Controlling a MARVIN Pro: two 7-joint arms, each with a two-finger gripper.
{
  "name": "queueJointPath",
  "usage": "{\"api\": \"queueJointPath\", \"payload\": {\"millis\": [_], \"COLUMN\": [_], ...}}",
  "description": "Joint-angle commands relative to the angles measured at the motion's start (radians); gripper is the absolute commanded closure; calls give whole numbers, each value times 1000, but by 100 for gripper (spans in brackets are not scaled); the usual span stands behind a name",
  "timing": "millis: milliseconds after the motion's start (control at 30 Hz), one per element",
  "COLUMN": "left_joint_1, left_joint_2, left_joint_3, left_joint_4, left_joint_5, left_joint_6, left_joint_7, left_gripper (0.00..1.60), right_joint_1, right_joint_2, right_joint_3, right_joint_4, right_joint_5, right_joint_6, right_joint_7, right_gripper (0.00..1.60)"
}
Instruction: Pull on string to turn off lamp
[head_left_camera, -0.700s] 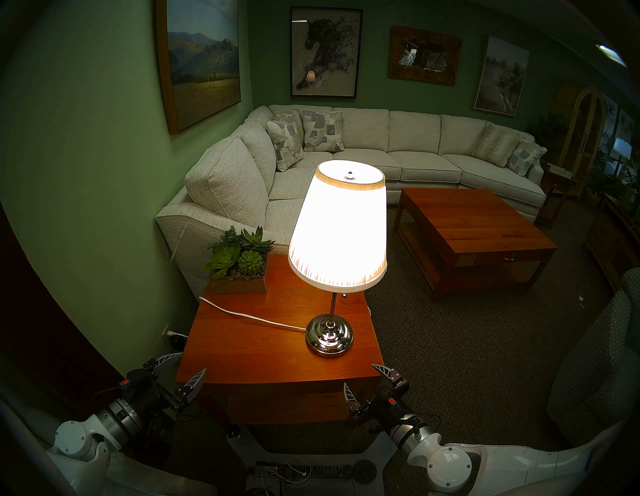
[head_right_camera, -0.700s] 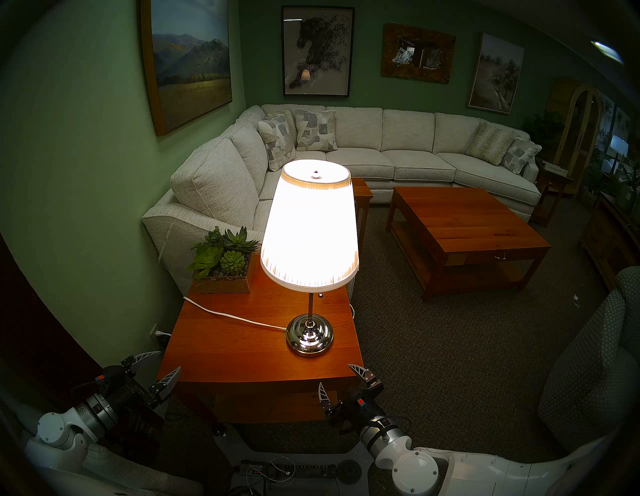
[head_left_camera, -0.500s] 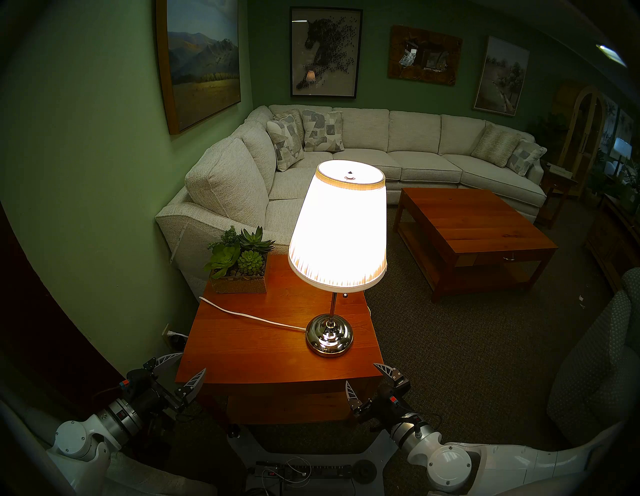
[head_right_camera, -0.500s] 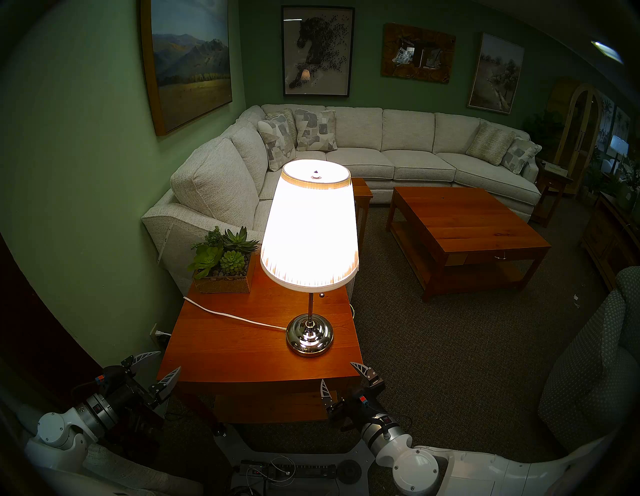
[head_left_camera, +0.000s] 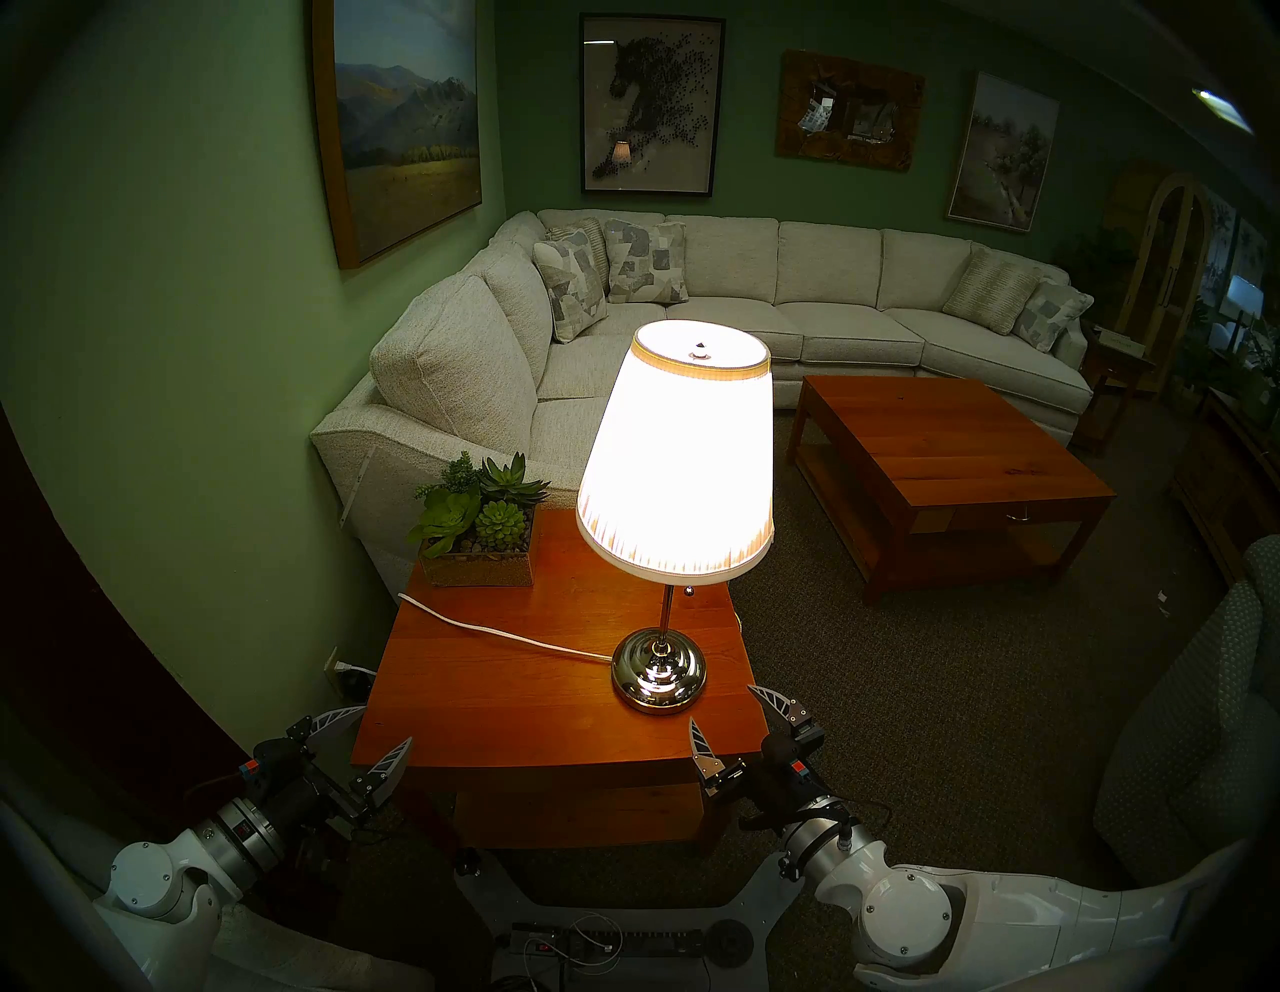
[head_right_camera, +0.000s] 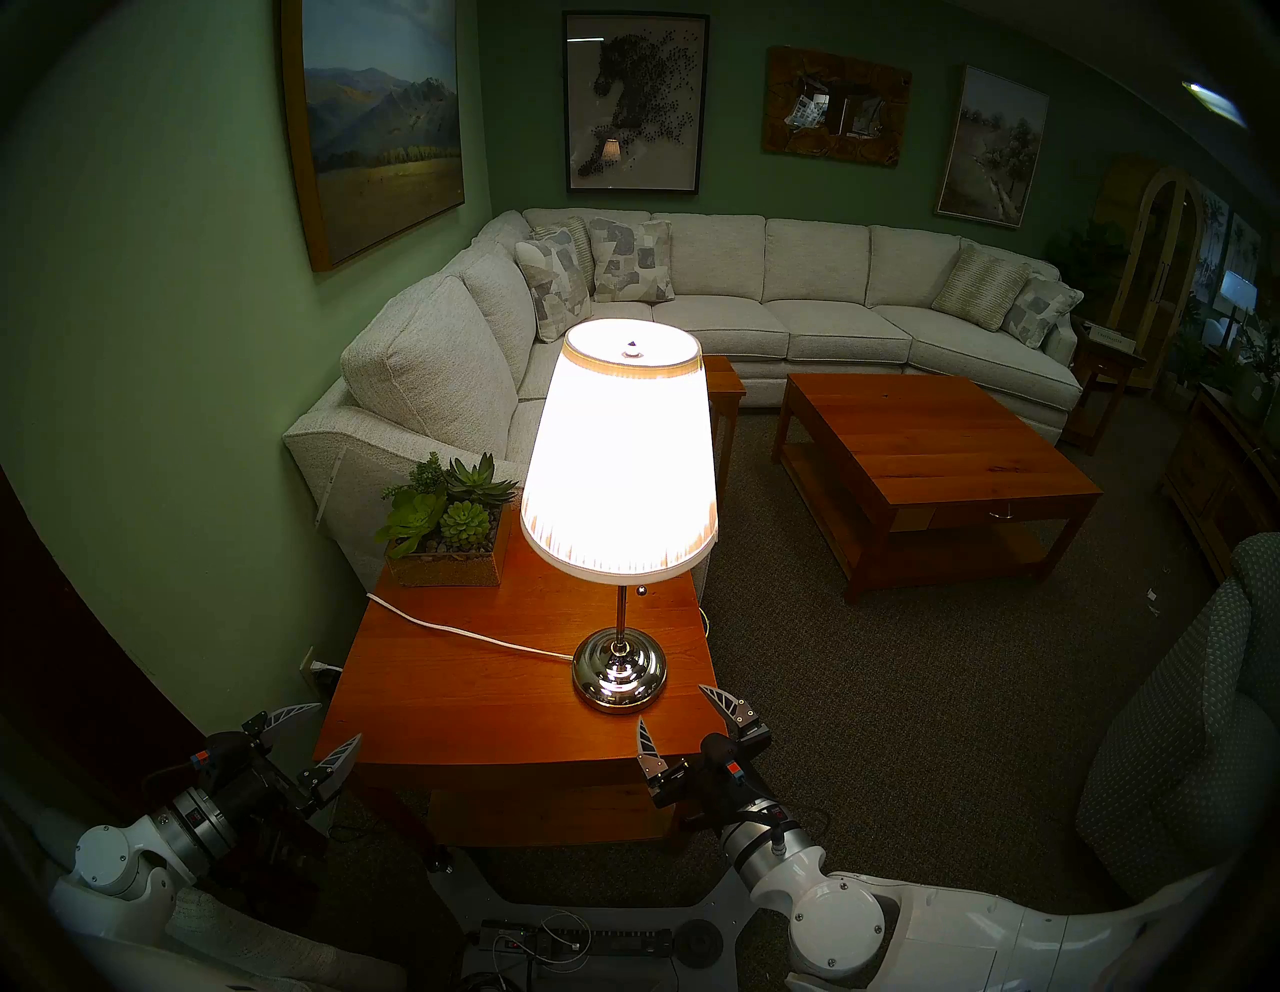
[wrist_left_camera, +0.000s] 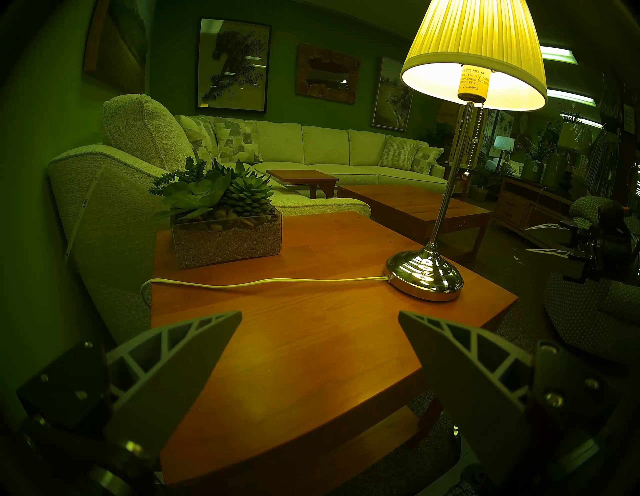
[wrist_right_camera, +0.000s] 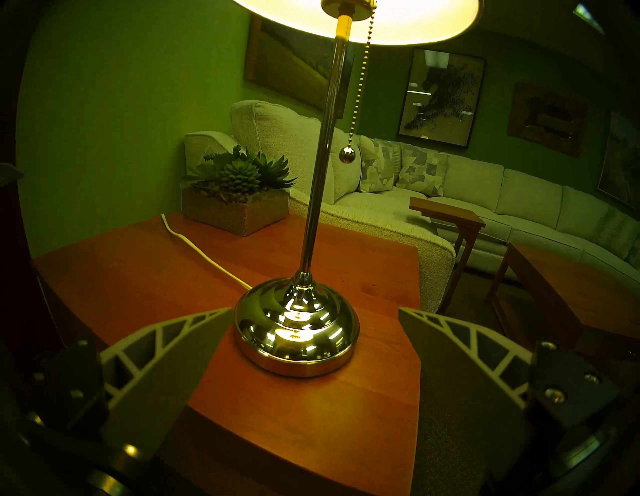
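The lamp is still lit. My right gripper grabs the string by its lower end next, just above the metal bead (wrist_right_camera: 347, 155), to turn off the lamp.
The lamp (head_left_camera: 675, 450) is lit and stands on the right half of a wooden side table (head_left_camera: 519, 700), with a white pleated shade, a chrome stem and a domed chrome base (head_left_camera: 659, 669). The string is a thin bead chain (wrist_right_camera: 360, 83) hanging from under the shade, right of the stem, ending in a small metal bead (wrist_right_camera: 347, 155) (head_left_camera: 690, 591) (head_right_camera: 642, 591). My right gripper (head_left_camera: 724, 706) is open and empty over the table's front right corner, below and in front of the bead. My left gripper (head_left_camera: 374, 727) is open and empty at the table's front left corner.
A white power cord (head_left_camera: 499, 632) runs left from the base across the table. A glass planter of succulents (head_left_camera: 478, 533) stands at the table's back left. A pale sectional sofa (head_left_camera: 692, 305) lies behind, a wooden coffee table (head_left_camera: 949, 457) at right, an armchair (head_left_camera: 1191, 727) at far right.
My right gripper has risen and moved forward a little, by the table's front right corner. The left arm, lamp and chain have not moved.
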Motion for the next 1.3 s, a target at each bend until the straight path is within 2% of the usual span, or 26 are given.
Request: {"api": "queueJointPath", "payload": {"millis": [0,167,333,867,1100,1267], "left_joint_1": [-3,-3,-3,-3,-3,-3], "left_joint_2": [2,2,2,2,2,2], "left_joint_3": [-7,-7,-7,-7,-8,-8], "left_joint_4": [-17,-17,-16,-17,-17,-17], "left_joint_5": [-3,-3,-3,-3,-3,-3], "left_joint_6": [-4,-4,-4,-4,-4,-4], "left_joint_7": [-1,-1,-2,-2,-2,-2], "left_gripper": [0,0,0,0,0,0], "right_joint_1": [44,73,107,208,229,222], "right_joint_2": [-22,-42,-57,-169,-178,-166], "right_joint_3": [31,49,69,89,103,106], "right_joint_4": [-24,-10,0,108,124,93], "right_joint_5": [-10,-6,6,27,34,22], "right_joint_6": [-33,-52,-40,-11,-19,-15], "right_joint_7": [1,13,32,123,144,143], "right_gripper": [0,0,0,0,0,0]}}
